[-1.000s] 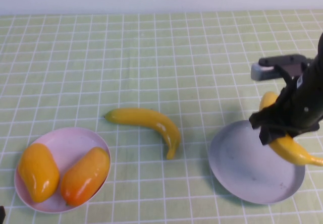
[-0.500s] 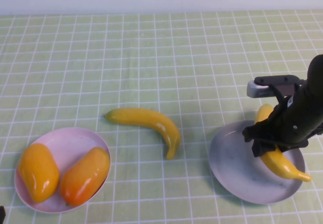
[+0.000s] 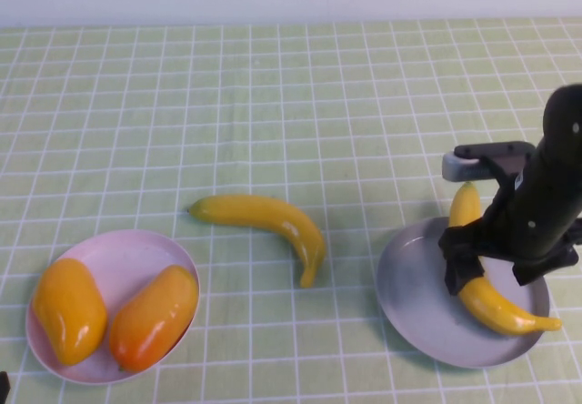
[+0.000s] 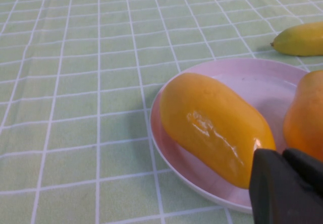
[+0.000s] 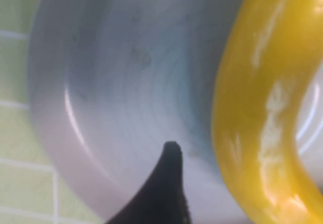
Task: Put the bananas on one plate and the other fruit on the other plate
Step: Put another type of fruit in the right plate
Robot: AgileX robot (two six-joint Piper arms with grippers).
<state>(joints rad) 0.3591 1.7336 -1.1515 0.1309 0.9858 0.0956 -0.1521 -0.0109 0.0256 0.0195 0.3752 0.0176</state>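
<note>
My right gripper is to pick up the loose banana by its curved middle next and put it on the grey-blue plate with the other banana.
One banana lies on the cloth at mid-table. The second banana lies in the grey-blue plate at the right, its tip over the right rim. My right gripper is low over this banana and open. In the right wrist view one finger stands apart from the banana over the plate. Two mango-like fruits lie in the pink plate at the near left. My left gripper is shut and empty, beside the yellow-orange fruit.
A green checked cloth covers the table up to the white wall at the back. The left wrist view also shows the pink plate, the redder fruit and the end of the loose banana.
My right gripper has come down and a little left with the banana. The banana now lies in the grey-blue plate, and the finger has drawn away from it. The left arm has not moved.
</note>
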